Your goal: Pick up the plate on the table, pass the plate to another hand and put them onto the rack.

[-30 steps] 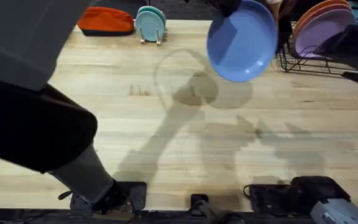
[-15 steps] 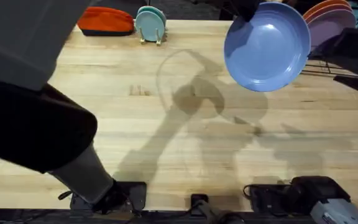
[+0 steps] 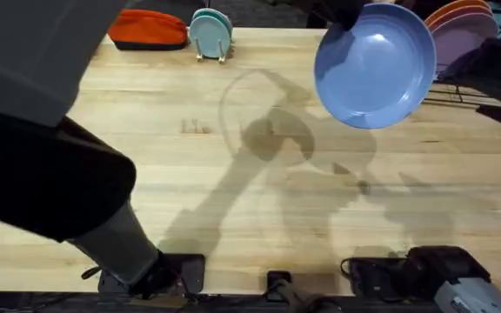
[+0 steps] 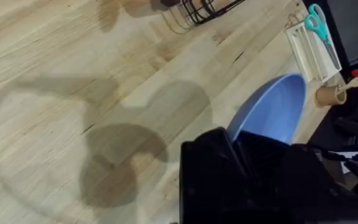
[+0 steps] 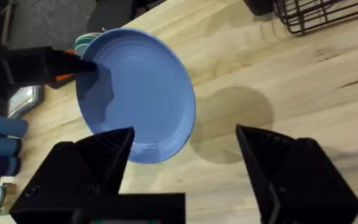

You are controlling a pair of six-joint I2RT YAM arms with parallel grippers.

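Observation:
I next need to grab the light-blue plate by its rim (image 5: 192,118) with my right gripper, so that I can pass the plate over and put it onto the rack (image 5: 319,12).
The light-blue plate (image 3: 375,68) hangs tilted above the far right of the table (image 3: 190,183), just left of the black wire rack (image 3: 424,89). My left gripper (image 3: 344,14) is shut on its far rim; the left wrist view shows the plate (image 4: 273,112) running in between the black fingers (image 4: 211,155). In the right wrist view the plate (image 5: 138,93) faces my right gripper (image 5: 185,132), which stands open a short way off it and is not touching it. The left gripper (image 5: 73,65) clamps the plate's rim there.
Lavender and orange plates (image 3: 456,33) stand in the rack. Small teal plates (image 3: 210,33) in a wooden holder and a red pouch (image 3: 148,30) sit at the far edge. My left arm (image 3: 42,130) looms large and dark on the left. Scissors (image 4: 319,22) lie on a tray at the table's edge.
The plate moved right toward the rack and grew larger in view over the first half second. Since then it has barely shifted.

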